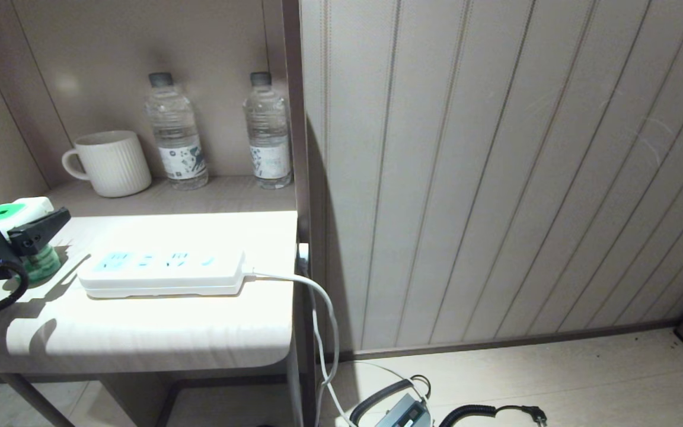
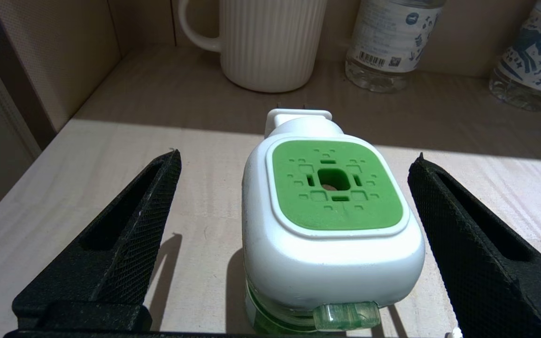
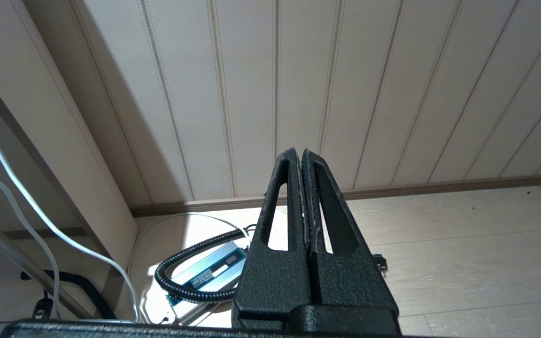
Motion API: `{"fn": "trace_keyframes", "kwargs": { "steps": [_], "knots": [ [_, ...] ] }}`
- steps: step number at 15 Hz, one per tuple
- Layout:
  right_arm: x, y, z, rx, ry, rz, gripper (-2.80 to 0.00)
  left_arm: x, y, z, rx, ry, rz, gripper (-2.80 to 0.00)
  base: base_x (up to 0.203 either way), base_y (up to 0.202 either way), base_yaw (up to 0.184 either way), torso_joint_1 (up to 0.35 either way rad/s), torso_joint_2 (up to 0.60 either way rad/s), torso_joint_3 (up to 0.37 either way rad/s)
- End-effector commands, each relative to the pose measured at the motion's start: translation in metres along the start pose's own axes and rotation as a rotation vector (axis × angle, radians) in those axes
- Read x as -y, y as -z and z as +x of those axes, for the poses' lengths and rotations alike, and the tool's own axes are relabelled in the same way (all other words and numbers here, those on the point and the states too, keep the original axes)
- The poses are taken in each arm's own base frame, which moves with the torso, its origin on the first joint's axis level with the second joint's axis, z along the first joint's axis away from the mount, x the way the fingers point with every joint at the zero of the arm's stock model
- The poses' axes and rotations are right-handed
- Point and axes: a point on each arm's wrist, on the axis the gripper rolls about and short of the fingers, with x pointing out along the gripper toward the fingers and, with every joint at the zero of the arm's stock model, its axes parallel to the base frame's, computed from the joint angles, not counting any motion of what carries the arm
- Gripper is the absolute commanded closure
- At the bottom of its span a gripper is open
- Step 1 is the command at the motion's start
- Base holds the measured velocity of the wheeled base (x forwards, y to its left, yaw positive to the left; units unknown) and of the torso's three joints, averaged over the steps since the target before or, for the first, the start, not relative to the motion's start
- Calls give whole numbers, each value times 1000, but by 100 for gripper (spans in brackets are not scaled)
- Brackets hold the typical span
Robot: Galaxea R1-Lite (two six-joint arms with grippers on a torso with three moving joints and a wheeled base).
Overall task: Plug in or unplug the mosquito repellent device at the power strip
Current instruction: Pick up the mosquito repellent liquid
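Observation:
My left gripper's fingers reach down beside the white head (image 2: 330,259), past its green top (image 2: 336,205) in the left wrist view, so my left gripper needs to close on the head now.
The mosquito repellent device (image 2: 331,220), a white head with a green top on a green bottle, stands upright at the table's far left (image 1: 12,213). It is not plugged in, and its plug prongs (image 2: 294,107) face the back of the shelf. My left gripper (image 2: 297,155) is open and straddles it, with one black finger (image 2: 125,244) on each side, neither touching. The white power strip (image 1: 163,273) lies flat to the device's right, its sockets unoccupied, its cord (image 1: 318,296) dropping off the table edge. My right gripper (image 3: 301,151) is shut on nothing, parked over the floor.
A white ribbed mug (image 1: 113,163) and two clear water bottles (image 1: 175,133) (image 1: 267,133) stand at the back of the shelf. A vertical shelf post (image 1: 297,118) bounds the table on the right. On the floor lie a power adapter (image 1: 404,412) and a coiled black cable (image 1: 484,411).

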Motion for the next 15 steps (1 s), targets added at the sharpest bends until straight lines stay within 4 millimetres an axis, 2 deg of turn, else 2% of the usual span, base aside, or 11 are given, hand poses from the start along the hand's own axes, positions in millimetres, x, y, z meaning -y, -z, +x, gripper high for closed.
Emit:
{"fn": "trace_keyframes", "kwargs": {
  "steps": [1,2,3,12,15],
  "knots": [
    [0,0,0,-1,0,0,0,0,1,2,-4,1,-2,-280,0,0,0,0,0,0],
    [0,0,0,-1,0,0,0,-1,2,2,-8,1,-1,-280,0,0,0,0,0,0],
    [0,0,0,-1,0,0,0,-1,1,3,-8,-2,7,0,0,0,0,0,0,0],
    [0,0,0,-1,0,0,0,-1,-1,4,16,-2,8,0,0,0,0,0,0,0],
    [0,0,0,-1,0,0,0,3,-6,-3,46,18,9,0,0,0,0,0,0,0]
  ]
}}
